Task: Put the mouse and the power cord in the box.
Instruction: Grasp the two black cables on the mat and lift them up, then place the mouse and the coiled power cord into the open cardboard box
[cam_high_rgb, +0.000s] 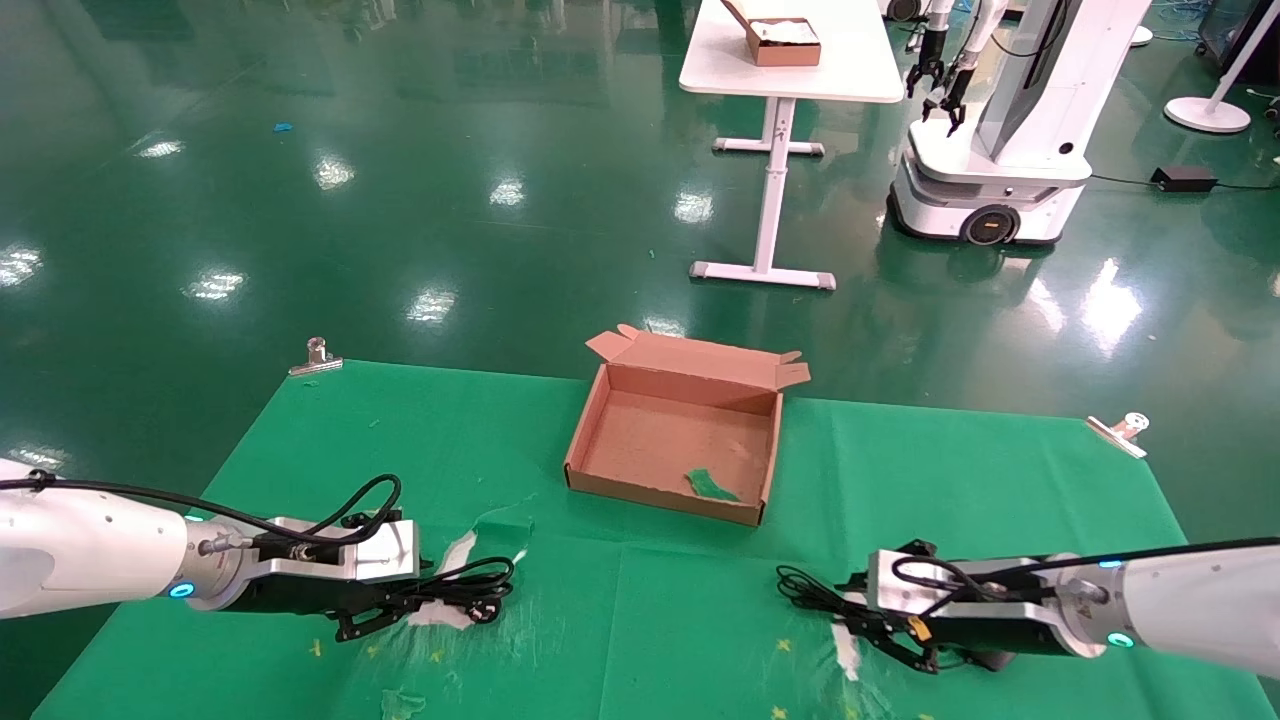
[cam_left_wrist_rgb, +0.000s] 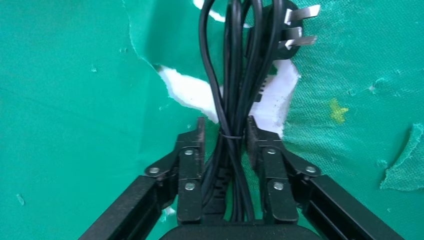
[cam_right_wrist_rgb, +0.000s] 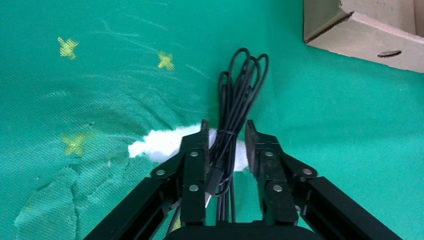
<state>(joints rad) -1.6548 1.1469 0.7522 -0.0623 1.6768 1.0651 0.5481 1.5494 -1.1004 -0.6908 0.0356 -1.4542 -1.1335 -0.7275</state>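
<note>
My left gripper grabs the power cord at its tied waist next, where the strands bunch together, since the slack loops fan out toward the plug.
The power cord lies bundled on the green cloth at the front left, its pronged plug at the far end. My left gripper is low over it, open, one finger on each side of the tied bundle. At the front right, my right gripper is open astride the mouse's thin coiled cable. The mouse body is mostly hidden under that wrist. The box stands open in the middle, lid flap back.
The green cloth is torn, with white showing under both grippers. A green scrap lies inside the box. Metal clips hold the cloth's far corners. Beyond stand a white table and another robot.
</note>
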